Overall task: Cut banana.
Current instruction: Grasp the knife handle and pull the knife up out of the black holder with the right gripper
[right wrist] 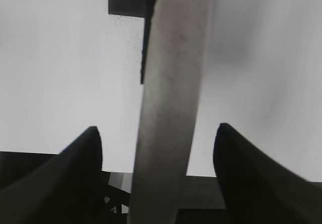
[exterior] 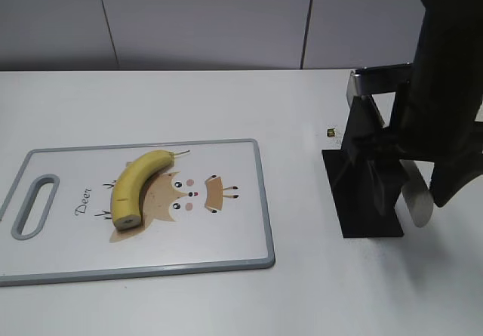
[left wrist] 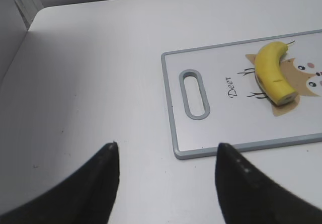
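Next, my right gripper grabs the cleaver knife by its pale handle to cut the banana [exterior: 139,185].
The yellow banana [exterior: 139,185] lies curved near the middle of the white cutting board [exterior: 241,200], cut end toward the front; it also shows in the left wrist view [left wrist: 271,70] on the board [left wrist: 221,118]. My left gripper [left wrist: 168,146] is open and empty above bare table, just off the board's handle end. My right gripper [right wrist: 157,129] is open, its fingers on either side of a grey knife handle [right wrist: 173,108] with gaps on both sides. In the exterior view the right arm [exterior: 445,109] covers part of the gripper; the end of the knife handle [exterior: 417,198] shows beside the black knife stand [exterior: 362,200].
The board has a grey rim and a slot handle [exterior: 34,204] at its left end. A small dark crumb [exterior: 330,132] lies on the table left of the stand. A grey wall runs behind the table.
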Motion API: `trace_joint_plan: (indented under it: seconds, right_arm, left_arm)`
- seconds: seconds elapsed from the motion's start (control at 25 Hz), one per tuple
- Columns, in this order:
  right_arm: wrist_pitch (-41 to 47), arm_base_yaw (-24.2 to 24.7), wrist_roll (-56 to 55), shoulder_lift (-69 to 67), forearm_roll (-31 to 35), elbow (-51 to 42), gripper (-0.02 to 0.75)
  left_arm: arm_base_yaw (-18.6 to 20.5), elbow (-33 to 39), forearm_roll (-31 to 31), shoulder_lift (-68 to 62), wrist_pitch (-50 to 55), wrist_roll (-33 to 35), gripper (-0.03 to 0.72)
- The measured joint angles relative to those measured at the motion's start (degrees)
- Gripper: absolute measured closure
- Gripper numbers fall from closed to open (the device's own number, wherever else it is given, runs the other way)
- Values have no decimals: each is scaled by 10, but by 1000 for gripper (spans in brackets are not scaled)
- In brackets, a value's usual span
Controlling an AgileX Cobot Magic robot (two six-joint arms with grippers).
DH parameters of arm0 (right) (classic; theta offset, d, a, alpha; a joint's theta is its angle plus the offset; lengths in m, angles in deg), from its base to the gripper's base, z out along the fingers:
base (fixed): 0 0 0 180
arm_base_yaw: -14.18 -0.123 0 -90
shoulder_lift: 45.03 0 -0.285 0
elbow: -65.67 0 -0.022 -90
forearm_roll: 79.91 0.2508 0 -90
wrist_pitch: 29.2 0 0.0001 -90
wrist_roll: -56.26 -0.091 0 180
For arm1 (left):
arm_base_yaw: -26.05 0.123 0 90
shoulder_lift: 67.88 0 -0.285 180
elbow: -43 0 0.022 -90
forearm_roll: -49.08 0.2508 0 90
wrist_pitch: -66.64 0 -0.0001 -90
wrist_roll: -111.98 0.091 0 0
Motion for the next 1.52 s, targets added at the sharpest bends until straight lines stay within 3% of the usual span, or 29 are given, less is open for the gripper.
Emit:
trace_joint_plan:
  seconds: [0.16, 0.4, 0.88, 1.52]
  right_arm:
    - [0, 0, -4, -10, 0, 0, 288]
    - [1, 0, -31, -10, 4, 0, 575]
    - [1, 1, -47, -2, 12, 0, 577]
    - [1, 1, -65, 129, 0, 0, 578]
  left_arm:
    - [0, 0, 0, 0, 0, 0, 99]
    - [0, 0, 0, 0, 0, 0, 99]
    - [0, 0, -1, 0, 0, 0, 99]
    - [0, 0, -1, 0, 0, 0, 99]
